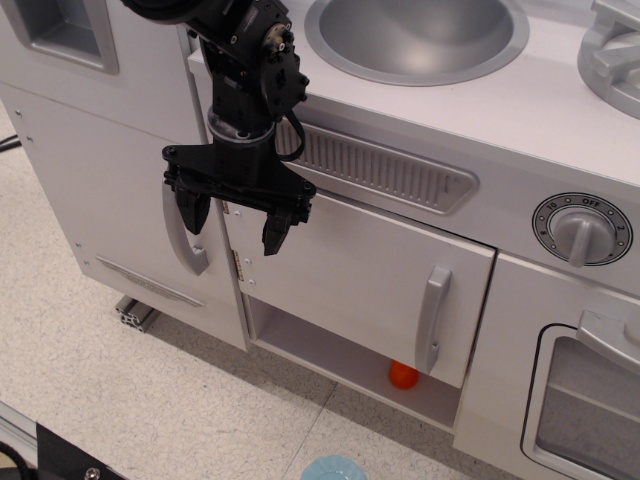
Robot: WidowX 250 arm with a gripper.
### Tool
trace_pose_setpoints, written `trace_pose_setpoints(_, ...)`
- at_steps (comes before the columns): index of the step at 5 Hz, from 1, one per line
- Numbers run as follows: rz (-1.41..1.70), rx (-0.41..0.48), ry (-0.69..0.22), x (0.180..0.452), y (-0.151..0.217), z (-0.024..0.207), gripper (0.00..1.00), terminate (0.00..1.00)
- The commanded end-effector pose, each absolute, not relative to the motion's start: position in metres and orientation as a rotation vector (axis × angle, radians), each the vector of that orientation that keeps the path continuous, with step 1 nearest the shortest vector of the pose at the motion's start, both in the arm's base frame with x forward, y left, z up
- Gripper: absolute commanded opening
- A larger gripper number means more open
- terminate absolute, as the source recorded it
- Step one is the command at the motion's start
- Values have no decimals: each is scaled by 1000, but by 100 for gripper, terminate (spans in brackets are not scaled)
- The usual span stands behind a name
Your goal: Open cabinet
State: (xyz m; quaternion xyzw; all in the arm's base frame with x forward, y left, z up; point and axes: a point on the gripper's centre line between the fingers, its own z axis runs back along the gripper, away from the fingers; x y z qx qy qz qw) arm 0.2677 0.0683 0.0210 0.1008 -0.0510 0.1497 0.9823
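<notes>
I need to grab the light-grey door by its short silver bar handle [432,320] with my gripper next, to open the cabinet under the sink [418,35].
The cabinet door [350,285] is a flat light-grey panel under the sink, with a vertical silver bar handle [432,318] near its right edge and small hinges [238,266] on its left edge. Below its lower edge a white shelf [330,355] shows, with a small orange object [403,375] on it. My black gripper [232,238] is open and empty. It points down in front of the door's upper left corner, near the hinges and far left of the handle.
A taller grey door with a curved handle [188,240] stands just left of the gripper. A sink [415,35] is above, a slotted vent [385,168] below it, a dial knob [580,232] and a windowed oven door [590,400] at right. A light-blue object [335,468] lies on the floor.
</notes>
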Motion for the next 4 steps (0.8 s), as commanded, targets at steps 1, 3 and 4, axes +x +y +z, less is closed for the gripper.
trace_pose_setpoints(1,301,203,-103,268,68,21,100,0)
trace_pose_setpoints(3,129,112,-184,271,4,-1,100,0)
trace_pose_setpoints(4,68,35,-263,274,-26,-4,100,0)
